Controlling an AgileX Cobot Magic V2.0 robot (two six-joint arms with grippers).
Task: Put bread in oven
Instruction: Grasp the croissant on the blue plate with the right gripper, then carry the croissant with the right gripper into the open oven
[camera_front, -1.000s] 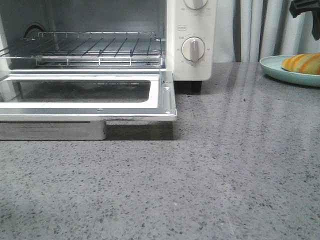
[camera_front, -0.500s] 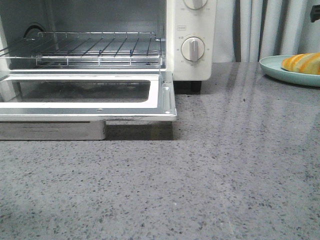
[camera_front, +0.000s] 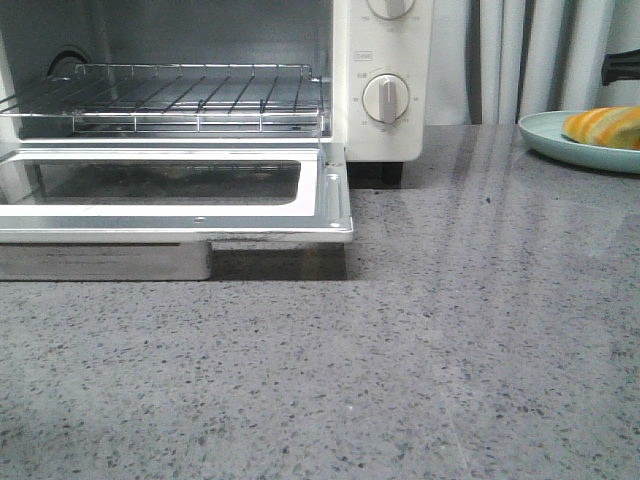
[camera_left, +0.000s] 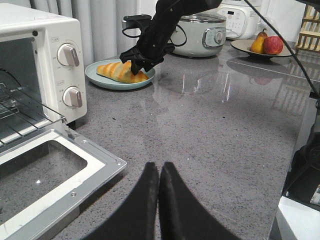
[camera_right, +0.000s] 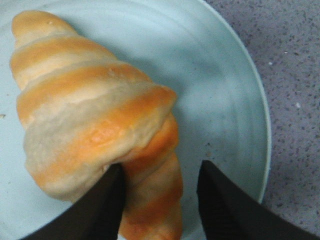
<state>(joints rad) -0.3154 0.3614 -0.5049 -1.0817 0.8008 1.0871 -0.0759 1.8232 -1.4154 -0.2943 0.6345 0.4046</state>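
Note:
The robot's right gripper is ready to close, as its fingers reach down around the bread's tapered end over the plate. Closing now would hold the bread (camera_front: 605, 127).
The bread (camera_front: 605, 127), golden-orange with cream stripes, lies on a pale green plate (camera_front: 545, 140) at the far right of the counter. The white oven (camera_front: 385, 60) stands at the left with its glass door (camera_front: 330, 190) folded down and its wire rack (camera_front: 200, 90) bare. My right gripper (camera_right: 160, 170) is open, its fingers down either side of one tapered end of the bread (camera_right: 95, 115) over the plate (camera_right: 220, 75). The left wrist view shows it (camera_left: 136, 64) over the bread (camera_left: 120, 71). My left gripper (camera_left: 159, 167) is shut and empty, above the counter near the door's corner.
A rice cooker (camera_left: 200, 35), a second white appliance (camera_left: 240, 20) and a dish with a pear and an apple (camera_left: 262, 45) stand behind the plate. A wooden rack (camera_left: 310, 30) is at the far side. The counter edge (camera_left: 295, 165) drops off beside my left arm.
The right arm's black part has dropped lower at the front view's right edge, down toward the plate. The bread, plate and oven have not moved.

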